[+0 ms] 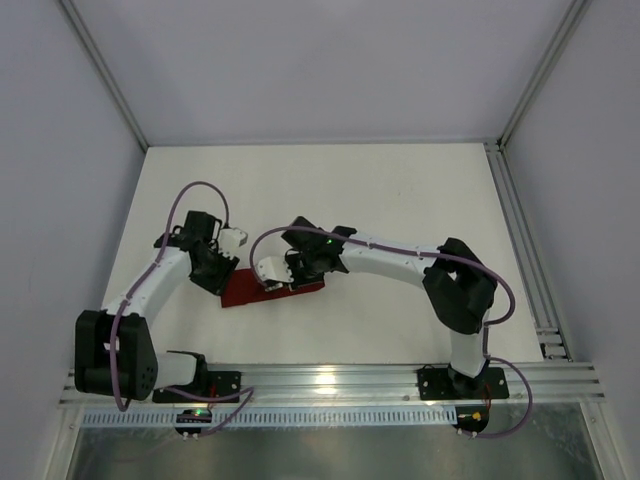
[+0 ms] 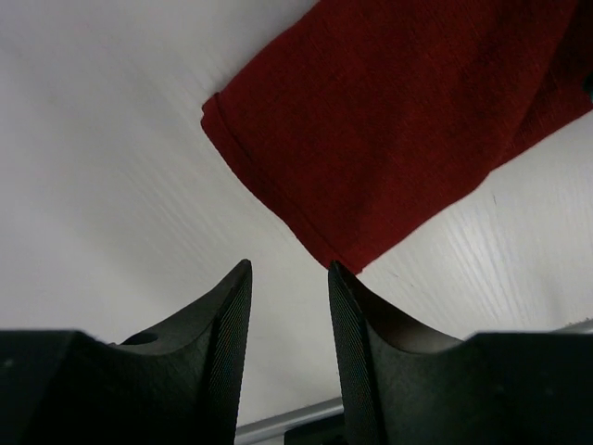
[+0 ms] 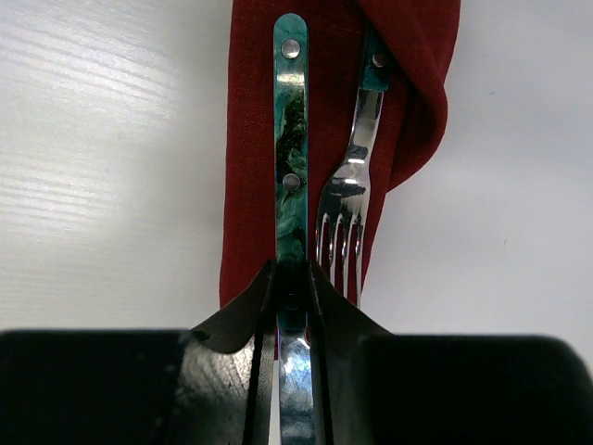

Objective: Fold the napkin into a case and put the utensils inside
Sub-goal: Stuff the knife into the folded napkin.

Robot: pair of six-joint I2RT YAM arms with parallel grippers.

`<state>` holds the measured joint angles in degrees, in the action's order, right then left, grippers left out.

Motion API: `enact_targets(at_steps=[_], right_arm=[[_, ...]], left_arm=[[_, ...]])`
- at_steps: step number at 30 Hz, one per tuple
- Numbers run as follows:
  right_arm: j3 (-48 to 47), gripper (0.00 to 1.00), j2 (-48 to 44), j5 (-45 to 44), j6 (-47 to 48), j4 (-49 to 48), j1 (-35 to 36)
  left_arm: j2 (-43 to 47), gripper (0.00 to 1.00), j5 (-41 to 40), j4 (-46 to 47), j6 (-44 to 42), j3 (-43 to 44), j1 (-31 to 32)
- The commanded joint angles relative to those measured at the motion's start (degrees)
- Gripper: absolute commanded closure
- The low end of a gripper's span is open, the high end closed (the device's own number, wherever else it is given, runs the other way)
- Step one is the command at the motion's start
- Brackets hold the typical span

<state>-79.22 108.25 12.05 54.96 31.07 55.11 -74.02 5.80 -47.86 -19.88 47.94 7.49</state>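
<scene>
My right gripper is holding the knife and should keep holding it while moving about 10 cm to the left and about 3 cm down, before it lets go. The knife would end up short of the fold if I opened now, with its whole teal handle uncovered.
The dark red napkin (image 1: 262, 292) lies folded into a narrow case (image 3: 246, 139) on the white table. In the right wrist view my right gripper (image 3: 293, 273) is shut on the knife (image 3: 290, 139). The knife's teal handle lies lengthwise on top of the cloth. Beside it lies the fork (image 3: 347, 213), tines toward the gripper and handle end tucked under a fold of the case. My left gripper (image 2: 289, 273) is open with nothing between its fingers, just off the corner of the case (image 2: 398, 120), at its left end in the top view.
An aluminium rail (image 1: 330, 378) runs along the near table edge where both arm bases are bolted. Another rail (image 1: 525, 250) borders the right side. Grey enclosure walls surround the white table (image 1: 330, 190).
</scene>
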Motion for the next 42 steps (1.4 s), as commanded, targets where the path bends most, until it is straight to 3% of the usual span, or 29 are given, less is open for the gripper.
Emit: enact_targets(at_steps=[1,6,13,19,42], right_arm=[[-3.7,0.96,1.3,-0.6,-3.0,1.5,0.0],[-5.7,0.96,3.2,-0.6,-4.3,1.4,0.3],[-11.4,0.96,9.1,-4.1,-5.3,2.4,2.4],[-15.0,0.96,12.3,-5.1,-8.0,1.9,4.5],[-17.6,0.96,16.9,1.4,-19.3,-14.1,6.9]], left_arm=[[-2.5,0.60,-2.2,6.6,-1.0,-0.1,-0.2],[-6.0,0.66,-1.1,8.2,-0.9,-0.7,-0.2],[-8.8,0.87,0.7,9.6,-0.9,-0.9,-0.2],[-8.9,0.98,3.8,10.4,-1.6,-2.5,-0.2],[-3.2,0.98,7.0,10.7,-2.7,-4.6,-0.2]])
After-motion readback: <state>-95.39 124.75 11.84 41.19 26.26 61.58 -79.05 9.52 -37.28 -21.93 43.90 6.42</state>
